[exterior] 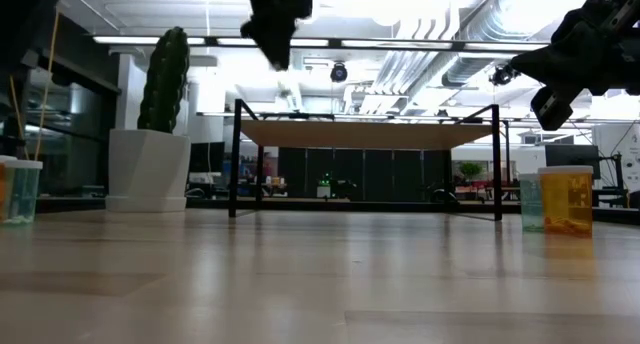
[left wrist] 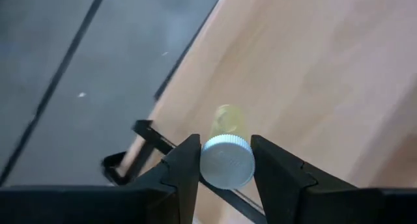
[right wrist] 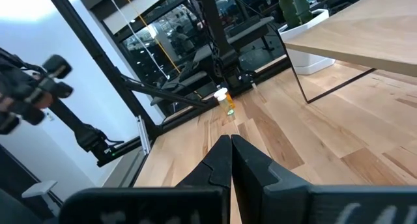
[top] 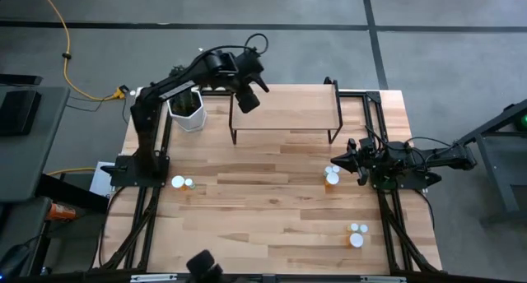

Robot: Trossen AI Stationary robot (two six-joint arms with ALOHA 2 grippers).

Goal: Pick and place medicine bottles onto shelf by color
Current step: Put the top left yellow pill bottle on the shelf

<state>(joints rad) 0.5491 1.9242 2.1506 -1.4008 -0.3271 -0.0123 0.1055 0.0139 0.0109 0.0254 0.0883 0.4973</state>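
Observation:
My left gripper should lower the bottle before it opens. The yellowish bottle is hanging above the shelf board, so it would drop if I let go now.
My left gripper hangs over the left end of the shelf, a light-wood board on black legs. It is shut on a yellowish medicine bottle with a white cap. My right gripper is shut and empty at the table's right, just beside an orange bottle and a white cap standing on the table. Two more bottles stand at the left, and a few stand near the front right. My left gripper pinches the bottle's white cap between its two fingers. The fingers come from above, pointing down at the shelf board. The bottle's body points away from the gripper and hangs clear above the board.
A white pot with a cactus stands just left of the shelf, close to my left arm. In the low view an orange and a pale green bottle show at the right, and another bottle at the left. Bare wood lies between the bottle groups.

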